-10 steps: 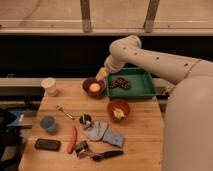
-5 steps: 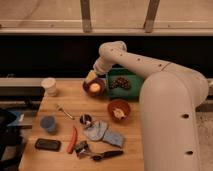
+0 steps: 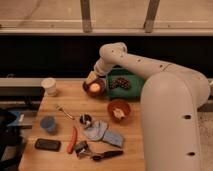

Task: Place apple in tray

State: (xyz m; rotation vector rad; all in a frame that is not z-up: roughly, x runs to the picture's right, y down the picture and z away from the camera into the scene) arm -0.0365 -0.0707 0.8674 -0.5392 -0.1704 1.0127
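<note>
The apple has to go in the green tray (image 3: 131,90), so my gripper next needs to grab the apple by its round body (image 3: 95,88) to place it there.
The apple (image 3: 95,88), small, round and yellow-orange, lies inside the dark purple bowl (image 3: 101,90) at the table's back. My gripper (image 3: 91,77) hangs just above and slightly left of the apple, open, with nothing between its fingers. To the right of that bowl is the green tray (image 3: 131,90), partly covered by my arm (image 3: 135,62). A dark brown lumpy cluster (image 3: 120,84) lies in the tray.
An orange bowl (image 3: 119,109) with pale food pieces stands in front of the tray. A white cup (image 3: 49,86) is at the back left. Nearer the front lie a blue cup (image 3: 48,124), a black phone (image 3: 47,144), a red-orange stick (image 3: 73,140), a blue-grey cloth (image 3: 102,131) and a spoon (image 3: 64,111).
My arm has swung left, carrying the gripper lower above the purple bowl with the apple. My body fills more of the right side.
</note>
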